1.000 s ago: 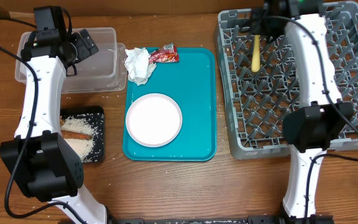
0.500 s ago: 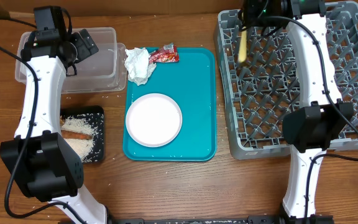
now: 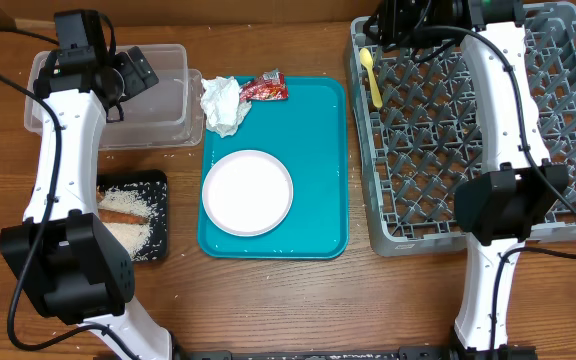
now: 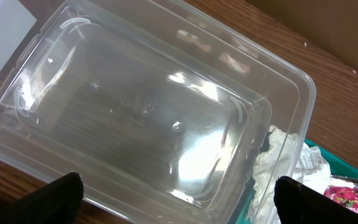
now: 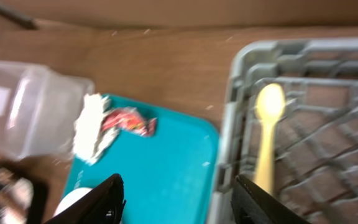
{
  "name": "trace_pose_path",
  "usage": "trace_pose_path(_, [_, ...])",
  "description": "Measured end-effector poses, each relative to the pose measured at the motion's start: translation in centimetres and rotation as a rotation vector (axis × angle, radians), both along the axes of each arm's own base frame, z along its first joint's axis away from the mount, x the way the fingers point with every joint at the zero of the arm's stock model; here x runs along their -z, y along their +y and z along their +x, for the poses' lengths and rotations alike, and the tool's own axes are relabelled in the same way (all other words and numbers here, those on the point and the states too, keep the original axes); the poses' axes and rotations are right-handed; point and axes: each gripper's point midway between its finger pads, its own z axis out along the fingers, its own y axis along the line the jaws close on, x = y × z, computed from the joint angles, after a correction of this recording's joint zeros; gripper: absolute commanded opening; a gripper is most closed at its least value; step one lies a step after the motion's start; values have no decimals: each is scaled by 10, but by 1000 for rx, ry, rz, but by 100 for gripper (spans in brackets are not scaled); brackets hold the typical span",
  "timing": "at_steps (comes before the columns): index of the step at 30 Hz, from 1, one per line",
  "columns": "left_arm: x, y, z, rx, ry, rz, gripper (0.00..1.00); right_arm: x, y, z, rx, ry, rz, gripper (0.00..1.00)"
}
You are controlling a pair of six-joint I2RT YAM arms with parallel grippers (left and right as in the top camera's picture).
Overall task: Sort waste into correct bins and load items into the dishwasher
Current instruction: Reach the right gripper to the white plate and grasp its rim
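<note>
I should grab the white plate with my right gripper next, by its rim nearest the dishwasher rack (image 3: 558, 90), so the plate's opposite edge stays free to load in.
The pale yellow spoon (image 3: 371, 75) lies loose in the grey dishwasher rack (image 3: 558, 90) by its far left edge. My right gripper (image 3: 393, 25) hovers above that corner, open and holding nothing. In the right wrist view the spoon (image 5: 267, 124) lies just past my right finger. My left gripper (image 3: 133, 70) stands open over the clear tub (image 3: 163, 105), which is bare inside (image 4: 148, 112). The crumpled napkin (image 3: 223, 103) and red wrapper (image 3: 265, 88) sit at the far end of the teal tray (image 3: 318, 150). The white plate (image 3: 247, 192) rests on it too.
A black tray (image 3: 160, 245) at the front left holds rice grains and brown sticks (image 3: 123, 215). A few rice grains lie on the wood beside the tub. The napkin (image 4: 278, 158) leans against the tub's right wall.
My right gripper carried the spoon a short way left to the rack's far left edge, opened and let it go. The left arm has not moved.
</note>
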Motion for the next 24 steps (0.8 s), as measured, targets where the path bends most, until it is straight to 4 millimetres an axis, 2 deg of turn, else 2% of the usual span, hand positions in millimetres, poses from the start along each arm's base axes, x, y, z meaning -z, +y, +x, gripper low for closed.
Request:
trace_pose_path(3, [0,0,0,0,0,0,100,6,20,-19,-45,68,15,60])
trace_pose_path(9, [0,0,0,0,0,0,100,27,95,-65,-173,155,-82,66])
trace_pose_path(12, [0,0,0,0,0,0,100,58,138,-97,-253,211,-170,66])
trace_pose_path(14, [0,0,0,0,0,0,100,75,151,-110,-285,238,-202,66])
trace_pose_path(16, [0,0,0,0,0,0,100,104,160,-122,-311,274,-239,66])
trace_pose_path(20, [0,0,0,0,0,0,100,150,163,-150,-338,369,-296,63])
trace_pose_path(24, [0,0,0,0,0,0,100,175,164,-165,-331,425,-319,57])
